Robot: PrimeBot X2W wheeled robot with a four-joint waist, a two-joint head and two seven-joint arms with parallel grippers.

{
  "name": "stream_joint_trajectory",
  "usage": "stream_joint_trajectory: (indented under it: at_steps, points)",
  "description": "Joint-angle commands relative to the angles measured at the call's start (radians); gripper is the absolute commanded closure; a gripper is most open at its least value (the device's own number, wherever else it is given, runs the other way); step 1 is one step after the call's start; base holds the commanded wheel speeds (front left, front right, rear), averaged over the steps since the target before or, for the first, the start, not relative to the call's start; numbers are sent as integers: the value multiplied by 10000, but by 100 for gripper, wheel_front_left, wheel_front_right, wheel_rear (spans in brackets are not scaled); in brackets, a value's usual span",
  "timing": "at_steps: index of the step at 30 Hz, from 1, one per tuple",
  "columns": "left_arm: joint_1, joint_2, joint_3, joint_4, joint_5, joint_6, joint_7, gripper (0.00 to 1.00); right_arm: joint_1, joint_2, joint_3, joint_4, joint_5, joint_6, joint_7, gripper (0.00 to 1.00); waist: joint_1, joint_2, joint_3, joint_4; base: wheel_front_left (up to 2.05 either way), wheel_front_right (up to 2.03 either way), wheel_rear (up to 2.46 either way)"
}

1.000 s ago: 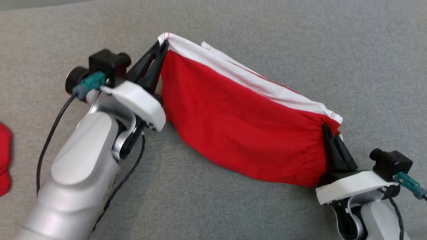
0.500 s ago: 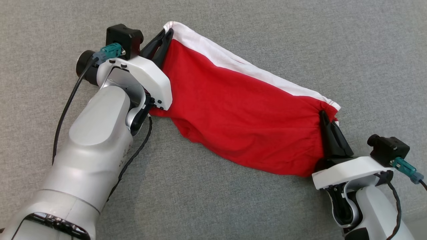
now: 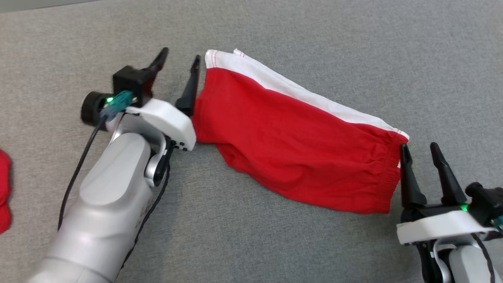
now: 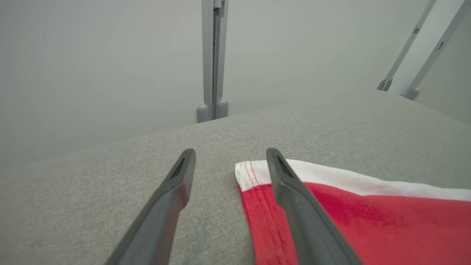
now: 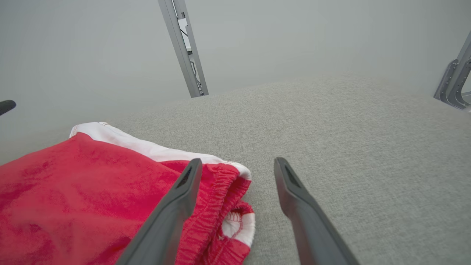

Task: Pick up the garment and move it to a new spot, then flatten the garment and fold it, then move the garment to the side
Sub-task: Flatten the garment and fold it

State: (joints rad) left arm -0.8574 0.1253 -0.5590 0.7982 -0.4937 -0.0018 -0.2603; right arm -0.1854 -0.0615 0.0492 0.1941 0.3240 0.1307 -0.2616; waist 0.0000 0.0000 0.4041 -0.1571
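The shorts need to move to a new spot and be flattened, so my left gripper will next grab them by the red corner of the leg hem [image 3: 202, 136].
The garment [image 3: 290, 137], red shorts with a white stripe along the far edge, lies folded and stretched out on the grey cloth surface [image 3: 314, 47]. My left gripper [image 3: 180, 57] stands open at its left end, one finger beside the hem corner [image 4: 254, 176], nothing held. At the elastic waistband end [image 5: 224, 191] my right gripper [image 3: 419, 148] is open too, its left finger touching or just over the band. Both ends of the garment [image 5: 92, 191] rest free on the surface.
Another red cloth [image 3: 4, 188] pokes in at the left edge of the head view. Metal frame posts [image 4: 212, 59] [image 5: 184, 48] rise beyond the far edge of the surface. A black cable [image 3: 74, 173] trails along my left arm.
Both grippers have opened and let go of the garment's ends. The shorts have dropped flat onto the surface. The head view has also shifted slightly.
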Motion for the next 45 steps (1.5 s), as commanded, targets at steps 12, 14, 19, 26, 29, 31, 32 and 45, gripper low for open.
stream_joint_trajectory:
  at_steps: [12, 14, 19, 26, 29, 31, 32, 45]
  points:
    - [4054, 1533, 1794, -4798, 574, 2414, -44, 0, 663, 22, -1039, -1371, -1534, 2, 217, 0, 0, 0, -975, 426, 0, 0, 0]
    - [4592, 1680, 1883, -5309, 607, 2736, -43, 0, 718, 33, -1165, -1421, -1708, 2, 231, 0, 0, 0, -1118, 470, 0, 0, 0]
    - [5713, 1910, 2001, -6369, 568, 3252, 90, 0, 994, 64, -1271, -1497, -1862, 2, 328, 0, 0, 0, -1425, 552, 0, 0, 0]
    - [6202, 2099, 1874, -7033, 542, 3367, 536, 0, 1260, 80, -1311, -1600, -1770, 2, 415, 0, 0, 0, -1503, 647, 0, 0, 0]
    - [6202, 2187, 1799, -7162, 578, 3339, 702, 0, 1273, 84, -1357, -1641, -1712, 2, 416, 0, 0, 0, -1502, 669, 0, 0, 0]
    - [6199, 2229, 1749, -7211, 584, 3313, 783, 0, 1284, 86, -1361, -1640, -1634, 2, 416, 0, 0, 0, -1497, 683, 0, 0, 0]
    - [6192, 2263, 1730, -7237, 602, 3308, 819, 0, 1280, 86, -1359, -1637, -1597, 2, 411, 0, 0, 0, -1489, 687, 0, 0, 0]
    - [3648, 2052, 576, -6710, 760, 1953, 2221, 0, 825, 85, -1286, -1770, -1465, 2, 380, 0, 0, 0, -691, 569, 0, 0, 0]
